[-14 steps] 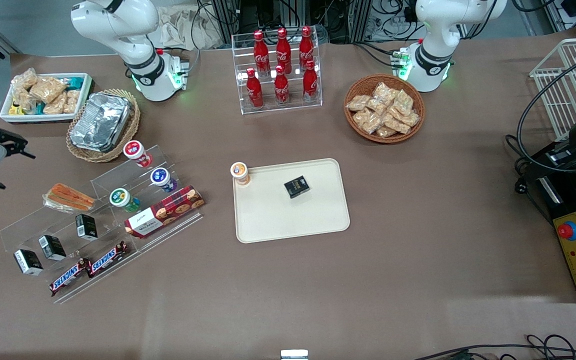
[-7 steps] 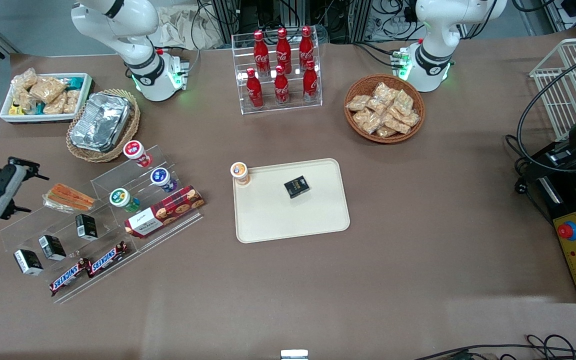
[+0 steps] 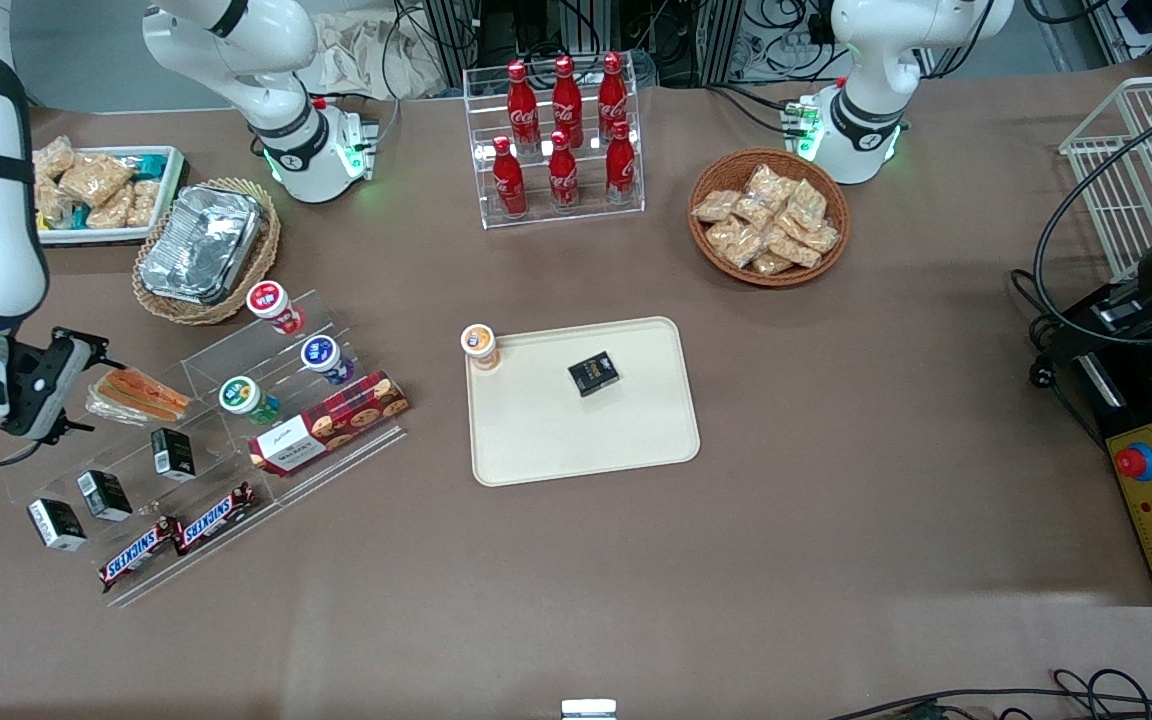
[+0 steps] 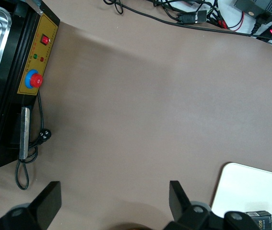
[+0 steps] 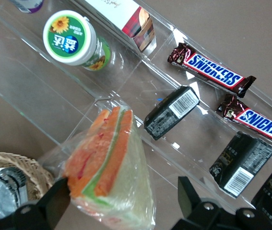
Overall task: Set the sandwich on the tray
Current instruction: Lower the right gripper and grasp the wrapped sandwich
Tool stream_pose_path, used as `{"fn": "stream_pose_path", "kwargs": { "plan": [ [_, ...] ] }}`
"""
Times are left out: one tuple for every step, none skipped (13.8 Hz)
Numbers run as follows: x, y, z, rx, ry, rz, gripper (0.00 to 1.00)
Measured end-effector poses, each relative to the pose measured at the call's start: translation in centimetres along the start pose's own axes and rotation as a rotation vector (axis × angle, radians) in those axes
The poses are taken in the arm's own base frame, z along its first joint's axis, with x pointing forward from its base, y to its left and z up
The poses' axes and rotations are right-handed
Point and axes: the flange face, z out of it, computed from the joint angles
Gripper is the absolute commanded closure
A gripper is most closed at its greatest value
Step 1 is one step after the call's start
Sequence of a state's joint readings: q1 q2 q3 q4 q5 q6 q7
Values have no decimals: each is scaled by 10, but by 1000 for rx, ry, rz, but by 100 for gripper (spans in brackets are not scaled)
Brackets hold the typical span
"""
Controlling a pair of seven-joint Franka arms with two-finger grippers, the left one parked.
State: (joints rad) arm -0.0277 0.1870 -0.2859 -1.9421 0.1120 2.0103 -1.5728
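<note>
My gripper grabs the sandwich [image 3: 139, 394] by its long wrapped sides next, to place the sandwich on the cream-beige tray [image 3: 626, 440].
The sandwich [image 3: 139, 394], orange-red on top with pale bread and a green layer in clear wrap, lies on the upper step of the clear acrylic shelf [image 3: 196, 440] toward the working arm's end of the table. The gripper [image 3: 76, 385] is open beside the sandwich's end, its fingers straddling that end without closing. In the right wrist view the sandwich [image 5: 112, 167] sits between the two open black fingers [image 5: 188, 194]. The cream-beige tray [image 3: 626, 440] lies mid-table and holds a small black box [image 3: 593, 373]; an orange-lidded cup [image 3: 479, 345] stands at its corner.
The shelf also holds lidded cups [image 3: 246, 397], a red biscuit box [image 3: 328, 421], black boxes [image 3: 103, 494] and Snickers bars [image 3: 176, 535]. A foil container in a basket [image 3: 204, 247], a white bin of snacks [image 3: 96, 190], a cola rack [image 3: 561, 140] and a snack basket [image 3: 768, 216] stand farther from the camera.
The gripper has come in from the table's edge toward the sandwich and lowered to its end. The sandwich and tray have not moved.
</note>
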Motion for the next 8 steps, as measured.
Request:
{"fn": "stream_pose_path", "kwargs": {
  "plan": [
    [0,0,3,-5,0,-2,21],
    [0,-1,5,-7,-1,-3,35],
    [0,-1,7,-5,-1,-3,53],
    [0,-2,8,-4,-1,-3,81],
    [0,-2,10,-3,-2,-3,100],
    [0,-1,10,-9,-2,-4,100],
    [0,-1,10,-12,-2,-4,100],
    [1,-1,10,-13,-2,-5,100]
  ]
}}
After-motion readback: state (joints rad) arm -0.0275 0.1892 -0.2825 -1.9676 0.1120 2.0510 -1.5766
